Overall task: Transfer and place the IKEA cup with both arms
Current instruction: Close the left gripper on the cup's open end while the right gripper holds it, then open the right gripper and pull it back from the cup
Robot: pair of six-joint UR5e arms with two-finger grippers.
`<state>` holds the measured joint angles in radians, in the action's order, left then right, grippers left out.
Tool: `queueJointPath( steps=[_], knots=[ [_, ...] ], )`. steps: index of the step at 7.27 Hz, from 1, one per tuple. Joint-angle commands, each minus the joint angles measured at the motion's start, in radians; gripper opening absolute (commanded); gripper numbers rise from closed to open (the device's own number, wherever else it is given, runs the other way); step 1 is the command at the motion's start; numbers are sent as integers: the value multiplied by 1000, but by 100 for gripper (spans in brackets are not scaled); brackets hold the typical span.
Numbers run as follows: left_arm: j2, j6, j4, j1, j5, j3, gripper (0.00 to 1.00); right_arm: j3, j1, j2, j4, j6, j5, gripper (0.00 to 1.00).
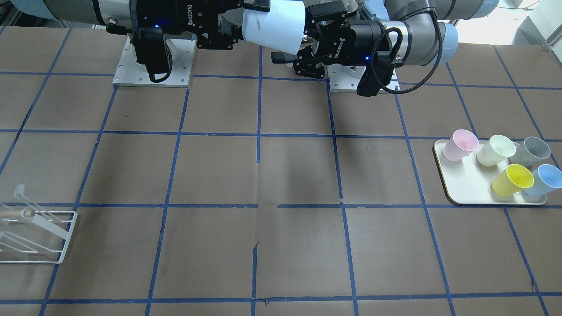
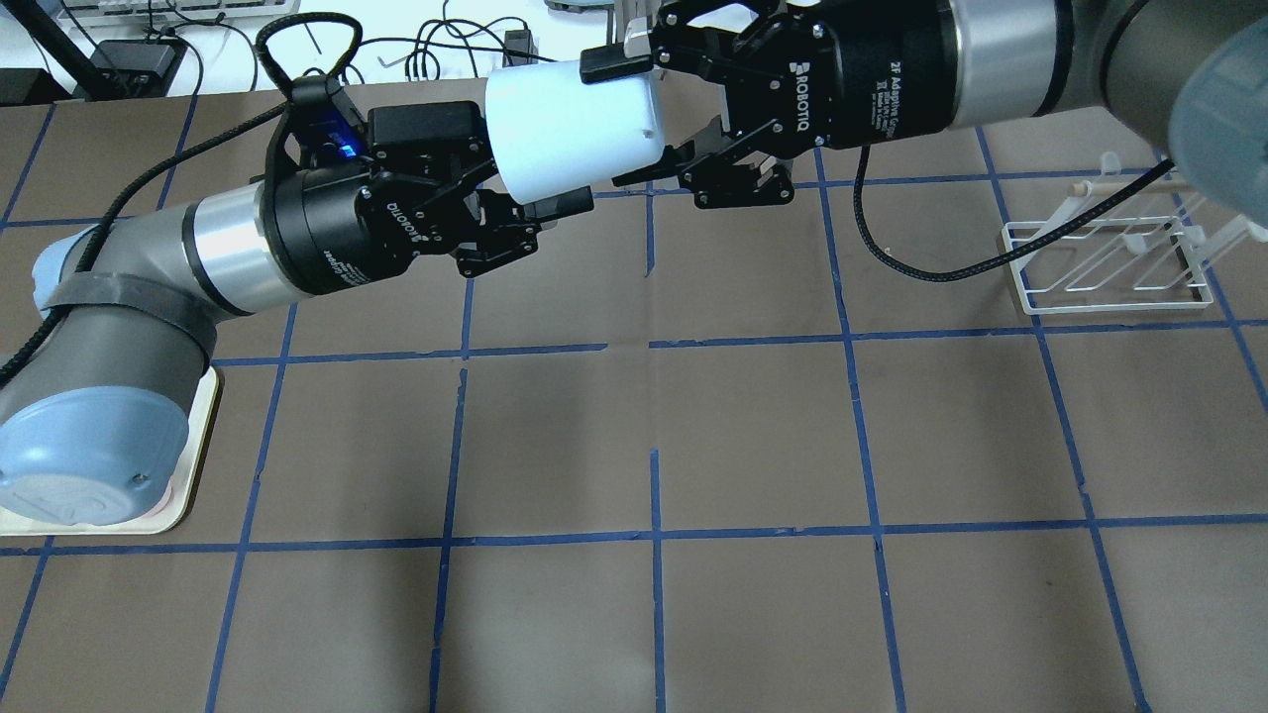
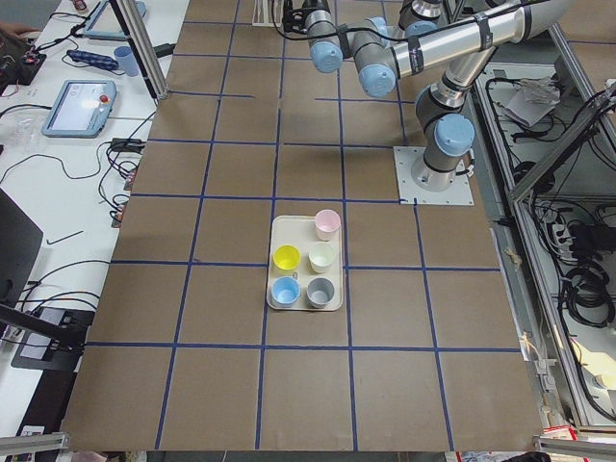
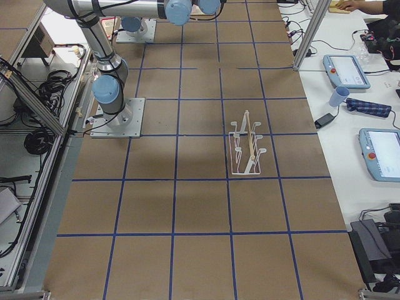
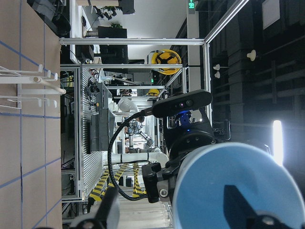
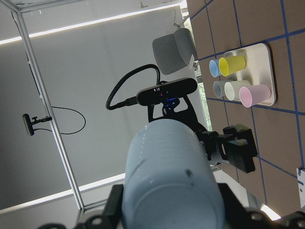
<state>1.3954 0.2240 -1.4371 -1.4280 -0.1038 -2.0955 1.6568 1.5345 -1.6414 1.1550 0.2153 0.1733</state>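
Observation:
I need to set the light blue IKEA cup on the cream tray [image 1: 470,181], so I should grab the light blue IKEA cup's open rim [image 1: 303,25] next with my left gripper.
The light blue IKEA cup [image 1: 274,26] [image 2: 570,134] lies on its side in the air above the table's robot side, between both grippers. My right gripper [image 2: 619,121] [image 1: 246,24] is shut on its base end, with fingers on both sides in the right wrist view [image 6: 167,176]. My left gripper [image 2: 540,188] [image 1: 292,44] is open at the cup's mouth. In the left wrist view, one finger sits inside the cup [image 5: 238,181] and the other stands clear of its wall.
A cream tray [image 1: 465,193] on my left side holds a second light blue cup [image 1: 544,180] and yellow [image 1: 513,180], grey [image 1: 531,151], pale [image 1: 496,150] and pink [image 1: 459,145] cups. A white wire rack [image 2: 1109,267] stands on my right side.

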Motion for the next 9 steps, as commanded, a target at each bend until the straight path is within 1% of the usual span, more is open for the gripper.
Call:
queueJointPath(
  steps=[1,4,5,6,7,9],
  knots=[
    [-4,0,4,0,0,0,50,-3,-1,0,0,-2,0,45],
    [-13,-6,6,1,0,5,25,-3,-1,0,0,-2,0,46],
    [-12,0,7,3,1,5,5,-3,-1,0,0,-2,0,51],
    [-12,-2,17,6,3,6,0,-3,-1,0,0,-1,0,76],
    [-13,-5,23,7,4,6,0,-8,1,0,-1,-2,5,100],
    [-15,-6,23,9,7,8,0,-18,-1,3,3,-26,6,100]
  ],
)
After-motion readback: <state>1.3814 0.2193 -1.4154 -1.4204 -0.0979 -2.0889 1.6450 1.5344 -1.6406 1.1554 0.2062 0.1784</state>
